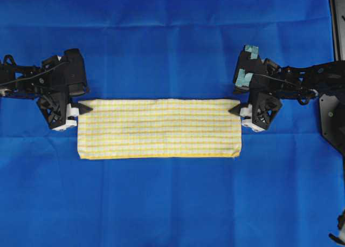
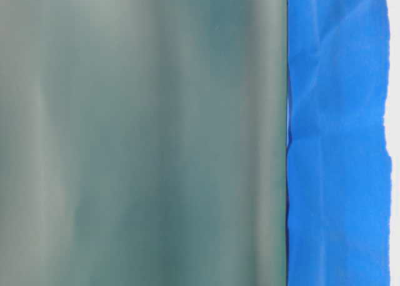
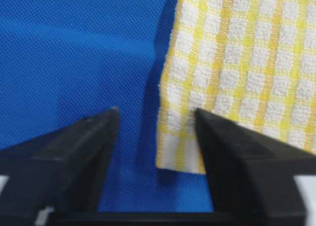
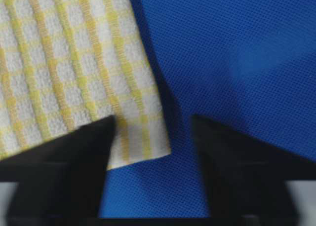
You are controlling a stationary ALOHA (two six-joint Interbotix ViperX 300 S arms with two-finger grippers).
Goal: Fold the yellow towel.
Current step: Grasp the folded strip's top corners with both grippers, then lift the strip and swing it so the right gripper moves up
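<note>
I need to fold the yellow towel (image 1: 159, 128), so my left gripper should grab its corner between short end and long hem (image 1: 88, 104) next.
The yellow towel (image 1: 159, 128) lies flat on the blue cloth as a long strip, white with yellow checks. My left gripper (image 1: 82, 108) is open at the towel's far left corner. In the left wrist view the gripper (image 3: 157, 112) has that corner of the towel (image 3: 247, 63) lying between its fingers, close to the right finger (image 3: 232, 152). My right gripper (image 1: 235, 109) is open at the far right corner. In the right wrist view the gripper (image 4: 153, 117) has that corner of the towel (image 4: 74, 63) between its fingers, beside the left finger (image 4: 74, 157).
The large blue cloth (image 1: 172, 42) covers the table all round the towel. A black arm mount (image 1: 331, 117) stands at the right edge. The table-level view is mostly blocked by a blurred green surface (image 2: 137, 142), with blue cloth (image 2: 337, 142) beside it.
</note>
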